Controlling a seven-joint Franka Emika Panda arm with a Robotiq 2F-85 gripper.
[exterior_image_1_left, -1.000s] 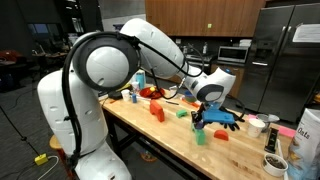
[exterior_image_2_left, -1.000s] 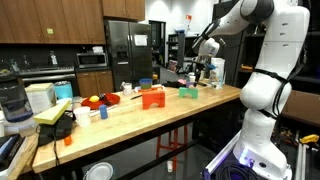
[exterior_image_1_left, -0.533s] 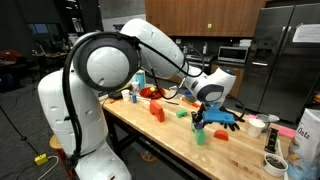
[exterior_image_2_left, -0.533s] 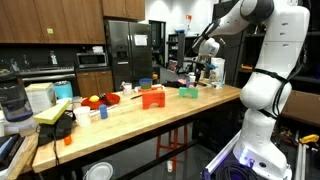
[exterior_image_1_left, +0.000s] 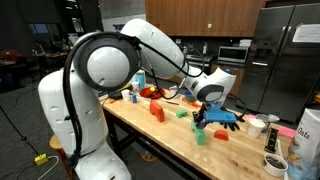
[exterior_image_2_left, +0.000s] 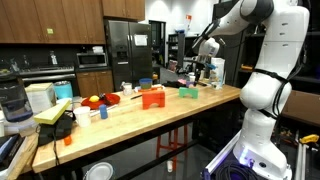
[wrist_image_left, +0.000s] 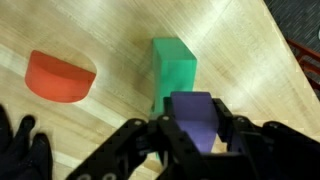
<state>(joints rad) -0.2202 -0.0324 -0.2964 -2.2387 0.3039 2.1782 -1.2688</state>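
Note:
The purple block's lower edge rests on the green block's top (exterior_image_1_left: 200, 133) (wrist_image_left: 175, 66), between my fingers and the tabletop. My gripper will let go of the purple block.
In the wrist view my gripper (wrist_image_left: 196, 128) is shut on a purple block (wrist_image_left: 194, 117), held right over the green block. A green block (wrist_image_left: 172, 66) stands directly beneath the purple one, and an orange half-round block (wrist_image_left: 60, 77) lies to its left. In an exterior view the gripper (exterior_image_1_left: 213, 117) hangs low over the table with the green block (exterior_image_1_left: 202, 136) in front of it and the orange piece (exterior_image_1_left: 220, 135) beside it. In an exterior view the gripper (exterior_image_2_left: 200, 66) sits at the table's far end.
A red-orange block (exterior_image_1_left: 158, 111) and a small green block (exterior_image_1_left: 181, 113) stand further along the table. A blue part (exterior_image_1_left: 230, 119) sits on the gripper. A white cup (exterior_image_1_left: 257, 125), a bowl (exterior_image_1_left: 274, 162) and a box (exterior_image_1_left: 305, 135) crowd the table's end. An orange arch block (exterior_image_2_left: 151, 97) shows mid-table.

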